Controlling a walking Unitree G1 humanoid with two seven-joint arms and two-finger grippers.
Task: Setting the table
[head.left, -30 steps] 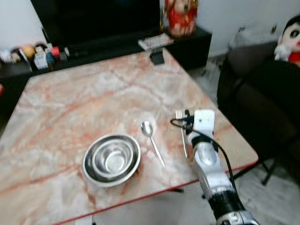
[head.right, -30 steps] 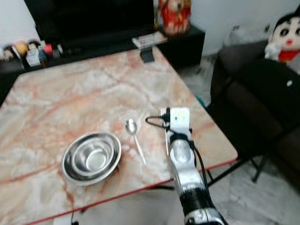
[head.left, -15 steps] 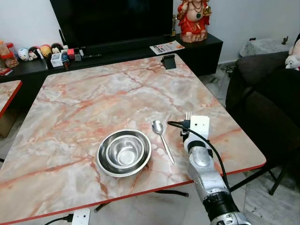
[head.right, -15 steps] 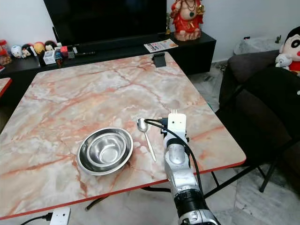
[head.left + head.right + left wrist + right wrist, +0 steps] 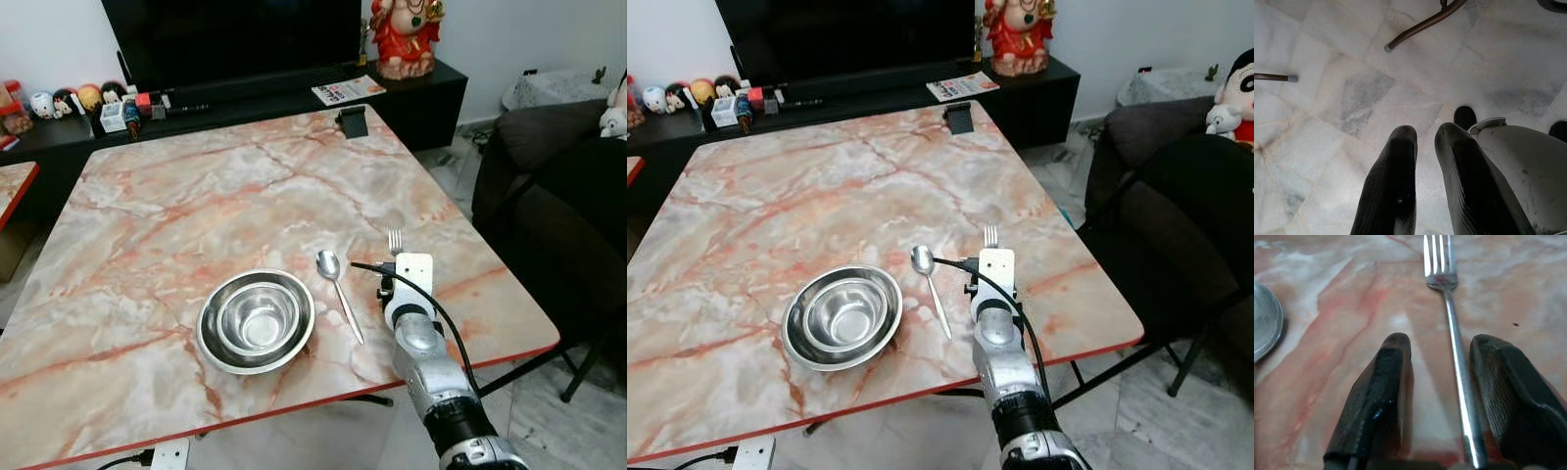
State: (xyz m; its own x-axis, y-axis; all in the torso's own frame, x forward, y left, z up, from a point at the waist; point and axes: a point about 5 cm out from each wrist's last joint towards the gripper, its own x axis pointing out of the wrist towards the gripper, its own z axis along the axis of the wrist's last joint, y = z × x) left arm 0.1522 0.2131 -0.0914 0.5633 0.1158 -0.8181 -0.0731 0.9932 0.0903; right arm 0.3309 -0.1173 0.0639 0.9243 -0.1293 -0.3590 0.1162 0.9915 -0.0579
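The fork's pointed teeth lie on the table, so my right gripper will pick the fork up next by its slim handle [image 5: 1461,374] to set the table.
A steel fork [image 5: 1449,308] lies flat on the marble table [image 5: 196,196], near its right edge. My right gripper [image 5: 1442,340] is open and low over the handle, one finger on each side; the handle runs close beside one finger [image 5: 1503,377]. In the eye views my right wrist [image 5: 411,279] covers the handle, and the fork's tines [image 5: 395,240] stick out beyond it. A spoon [image 5: 338,294] lies just left of the fork. Left of the spoon stands a steel bowl [image 5: 257,321] with a smaller bowl nested inside. My left gripper [image 5: 1425,134] hangs open over the tiled floor.
The table's red front edge [image 5: 294,411] is close to me. A small black object [image 5: 353,122] stands at the table's far edge. A dark sofa [image 5: 558,196] stands at the right. A low black TV cabinet [image 5: 245,93] runs behind. Chair or table legs [image 5: 1420,27] cross the floor.
The camera has shifted and steadied. My right wrist has moved from beside the fork to over its handle, then come down, so that more of the tines show.
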